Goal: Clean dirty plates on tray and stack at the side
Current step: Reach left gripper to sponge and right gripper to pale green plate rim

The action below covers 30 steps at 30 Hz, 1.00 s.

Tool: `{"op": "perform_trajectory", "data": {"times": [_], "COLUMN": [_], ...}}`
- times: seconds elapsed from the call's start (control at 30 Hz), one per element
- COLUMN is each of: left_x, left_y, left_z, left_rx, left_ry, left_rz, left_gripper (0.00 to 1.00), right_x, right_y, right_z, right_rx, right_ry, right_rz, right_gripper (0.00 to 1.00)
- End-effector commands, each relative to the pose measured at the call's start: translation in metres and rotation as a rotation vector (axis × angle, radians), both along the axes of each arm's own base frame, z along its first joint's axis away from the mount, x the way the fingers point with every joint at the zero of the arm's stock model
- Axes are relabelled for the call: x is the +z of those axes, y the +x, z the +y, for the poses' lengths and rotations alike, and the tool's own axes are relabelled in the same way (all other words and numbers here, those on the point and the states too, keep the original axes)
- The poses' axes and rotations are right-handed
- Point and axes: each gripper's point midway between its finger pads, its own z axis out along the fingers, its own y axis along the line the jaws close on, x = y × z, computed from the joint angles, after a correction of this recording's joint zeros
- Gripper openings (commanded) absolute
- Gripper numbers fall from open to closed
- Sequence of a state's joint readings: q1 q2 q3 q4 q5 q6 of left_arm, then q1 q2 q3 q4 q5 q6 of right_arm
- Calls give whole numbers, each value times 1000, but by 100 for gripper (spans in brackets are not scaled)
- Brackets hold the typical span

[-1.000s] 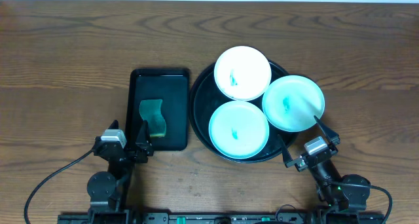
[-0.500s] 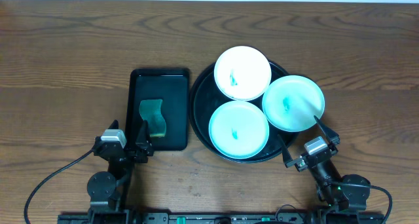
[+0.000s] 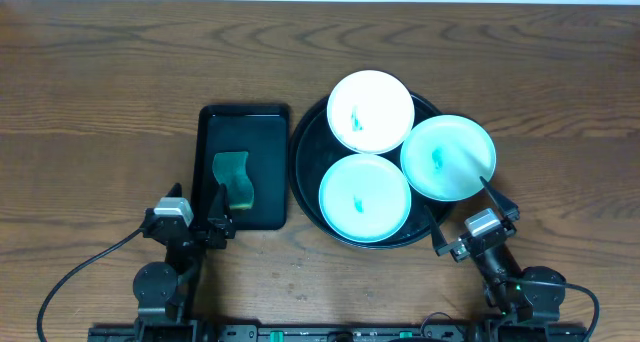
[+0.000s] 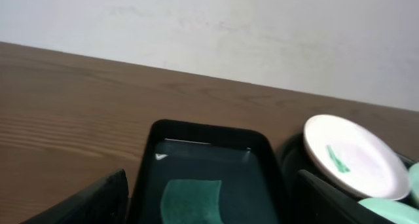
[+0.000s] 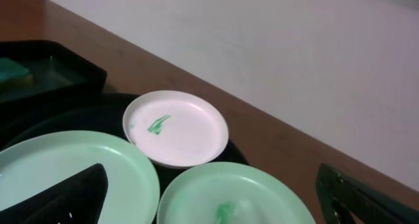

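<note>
My right gripper will next grab the near plate's rim beside the overhanging plate, leaving the near plate's smeared side open to clean.
Three small round plates lie in the large round black tray [image 3: 305, 172]. The far plate [image 3: 370, 111] is white with a green smear. The near plate [image 3: 365, 198] and the right plate [image 3: 448, 157] are teal-tinted with green smears; the right one overhangs the rim. In the right wrist view the far plate [image 5: 175, 127], near plate [image 5: 72, 178] and right plate [image 5: 236, 196] show. My right gripper [image 3: 465, 214] is open and empty just in front of the tray. My left gripper [image 3: 190, 207] is open and empty at the near end of the rectangular tray.
A smaller rectangular black tray [image 3: 215, 132] left of the round tray holds a green sponge [image 3: 233, 177], also seen in the left wrist view [image 4: 190, 199]. Brown wood-grain tabletop [image 3: 100, 102] surrounds both trays. A pale wall stands behind the table.
</note>
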State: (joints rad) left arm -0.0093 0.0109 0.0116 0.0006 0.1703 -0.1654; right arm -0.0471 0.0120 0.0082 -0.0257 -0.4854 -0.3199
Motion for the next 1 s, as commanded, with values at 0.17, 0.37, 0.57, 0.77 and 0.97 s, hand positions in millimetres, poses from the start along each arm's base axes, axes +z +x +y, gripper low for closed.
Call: {"op": "perform_trajectory", "data": {"times": [0.17, 0.37, 0.57, 0.77, 0.97], "left_x": [21, 68, 99, 107, 89], "left_y": [-4, -5, 14, 30, 22], "left_z": [-14, -12, -20, -36, -36], "left_rx": [-72, -64, -98, -168, -217], "left_ry": [-172, -171, -145, -184, -41], "left_rz": [-21, -39, 165, 458, 631], "left_gripper": [81, 81, 81, 81, 81], "right_x": [23, 80, 125, 132, 130], "right_y": [-12, -21, -6, 18, 42], "right_z": [22, 21, 22, 31, 33], "right_rx": [140, 138, 136, 196, 178], "right_ry": [95, 119, 144, 116, 241], "right_rz": [-38, -55, 178, 527, 732], "right_gripper": [99, 99, 99, 99, 99]}}
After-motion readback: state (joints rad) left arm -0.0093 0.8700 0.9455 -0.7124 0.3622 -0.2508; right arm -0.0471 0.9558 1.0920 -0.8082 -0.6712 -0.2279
